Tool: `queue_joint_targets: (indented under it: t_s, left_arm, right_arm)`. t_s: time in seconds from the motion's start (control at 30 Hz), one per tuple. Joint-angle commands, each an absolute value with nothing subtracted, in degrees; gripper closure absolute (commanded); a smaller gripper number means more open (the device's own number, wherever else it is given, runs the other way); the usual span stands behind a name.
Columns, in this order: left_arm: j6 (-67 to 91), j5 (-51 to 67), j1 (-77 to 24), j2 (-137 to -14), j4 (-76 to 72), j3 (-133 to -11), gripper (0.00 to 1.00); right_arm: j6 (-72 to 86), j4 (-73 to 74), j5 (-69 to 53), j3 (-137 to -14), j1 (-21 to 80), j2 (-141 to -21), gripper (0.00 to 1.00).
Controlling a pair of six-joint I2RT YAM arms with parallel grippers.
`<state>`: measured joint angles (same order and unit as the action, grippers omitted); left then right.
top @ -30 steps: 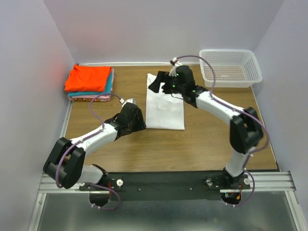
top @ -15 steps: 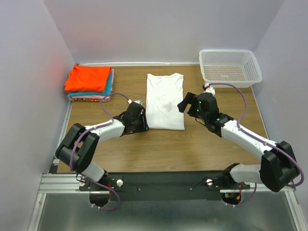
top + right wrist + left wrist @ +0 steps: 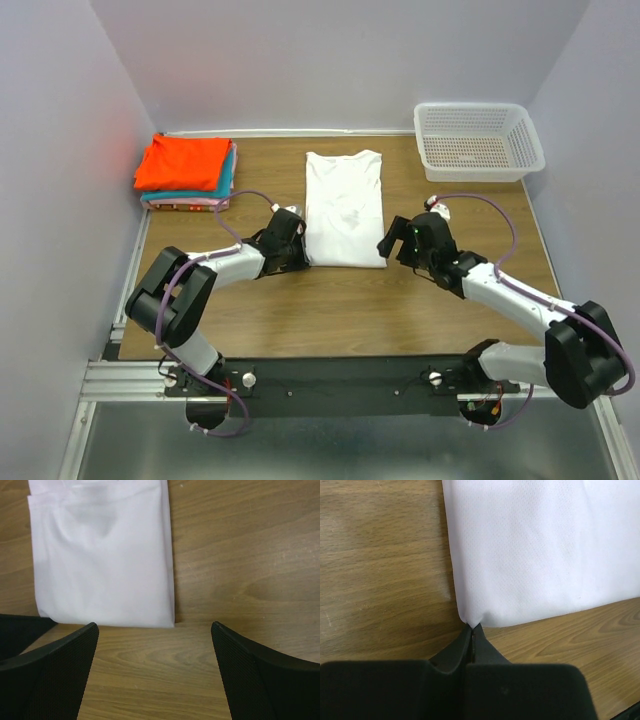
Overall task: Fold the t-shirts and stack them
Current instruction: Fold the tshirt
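Note:
The near edge of the t-shirt has to be folded toward the collar, so my right gripper should next grab the white t-shirt's free near corner (image 3: pixel 383 264) (image 3: pixel 170 624), opposite my left gripper's corner.
The white t-shirt (image 3: pixel 344 208) lies folded into a long strip in the middle of the table, collar at the far end. My left gripper (image 3: pixel 303 259) is low at the shirt's near-left corner. In the left wrist view it (image 3: pixel 472 628) is shut on that corner of the white t-shirt (image 3: pixel 540 555), which bunches up at the fingertips. My right gripper (image 3: pixel 386 246) is open just off the near-right corner. In the right wrist view it (image 3: pixel 154 625) straddles bare table in front of the white t-shirt (image 3: pixel 100 565). A folded stack sits at the far left, with an orange-red t-shirt (image 3: pixel 185 162) on top.
A white mesh basket (image 3: pixel 478 106) stands at the far right corner. Teal (image 3: pixel 232 172) and pink (image 3: pixel 188 204) folded shirts lie under the orange-red one. Grey walls close in the table on the left, back and right.
My left gripper slid up to the shirt's near-left corner and shut on it. My right arm pulled back from the collar end to the near-right corner, still open.

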<state>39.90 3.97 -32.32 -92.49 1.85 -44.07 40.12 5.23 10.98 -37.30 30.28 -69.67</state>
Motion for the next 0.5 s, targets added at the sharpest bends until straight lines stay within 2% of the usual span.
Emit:
queue_joint_targets:
  t_s: [0.0, 0.13, 0.23, 0.27, 0.33, 0.37, 0.47]
  left_arm:
    - [39.37, 2.90, -32.34, -93.60, 3.96, -41.66, 1.00]
    - [39.38, 2.46, -32.52, -93.95, 4.04, -41.57, 1.00]
    - [39.64, 2.29, -32.52, -94.30, 3.96, -41.40, 1.00]
    - [39.64, 2.11, -32.61, -94.48, 3.96, -41.40, 1.00]
    - [39.64, 2.11, -32.78, -94.48, 3.96, -41.48, 1.00]
    - [39.64, 2.11, -32.87, -94.48, 4.04, -41.48, 1.00]
    - [39.81, 1.85, -32.96, -94.48, 4.22, -41.40, 1.00]
  right_arm:
    - [40.78, 8.08, 9.75, -35.68, 29.80, -71.62, 0.00]
    - [39.91, 8.61, 8.00, -36.56, 29.71, -75.14, 0.04]
    - [39.46, 8.61, 6.42, -38.57, 29.62, -80.30, 0.15]
    - [39.46, 8.53, 5.02, -39.19, 29.62, -81.55, 0.21]
    - [39.29, 8.44, 3.26, -40.51, 29.53, -85.40, 0.25]
    - [38.85, 8.44, 1.86, -41.74, 29.53, -86.56, 0.33]
    - [38.32, 8.17, 0.36, -42.89, 29.62, -90.07, 0.44]
